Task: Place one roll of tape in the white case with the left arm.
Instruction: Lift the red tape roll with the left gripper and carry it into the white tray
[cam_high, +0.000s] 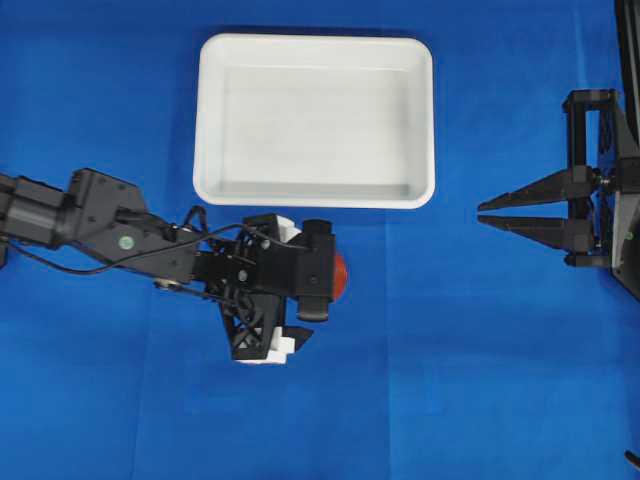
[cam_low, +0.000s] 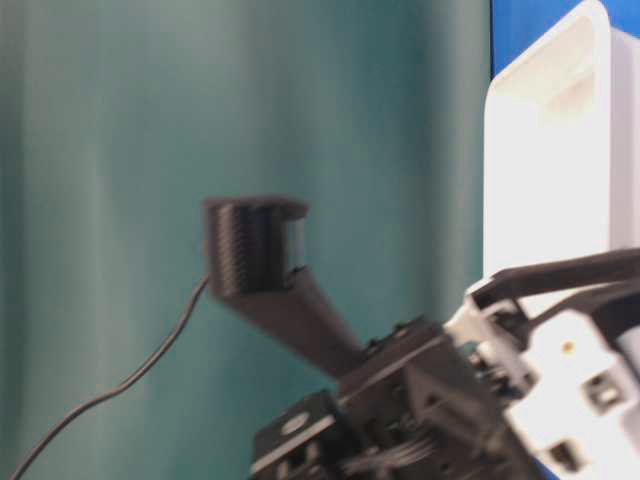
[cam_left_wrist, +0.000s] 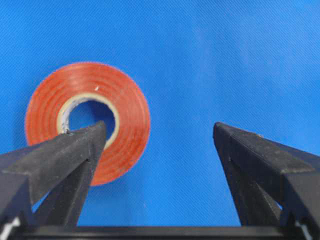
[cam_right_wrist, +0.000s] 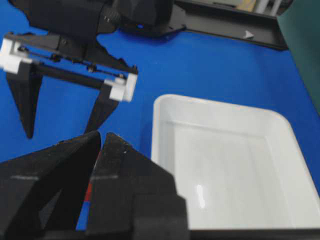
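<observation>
My left gripper isn't ready to close and needs to lower about 5 cm first. One fingertip is still above the tape roll's (cam_left_wrist: 115, 165) center hole in the left wrist view, so it would miss if it closed now.
The roll of tape (cam_left_wrist: 87, 120), an orange-red ring with a pale core, lies flat on the blue cloth. In the overhead view only its right edge (cam_high: 342, 277) shows from under the left arm's wrist. My left gripper (cam_left_wrist: 160, 135) is open above it; its left finger (cam_left_wrist: 75, 150) covers part of the core and near rim, and its right finger stands well clear of the roll. It sits just in front of the white case (cam_high: 315, 42), which holds nothing. My right gripper (cam_high: 481, 213) is shut and empty at the right, pointing toward the middle.
The left gripper (cam_right_wrist: 60, 132) and the white case (cam_right_wrist: 165, 107) also show in the right wrist view. A blue cloth covers the table. The case's near rim lies close beyond the left wrist. The right arm's base stands at the far right edge.
</observation>
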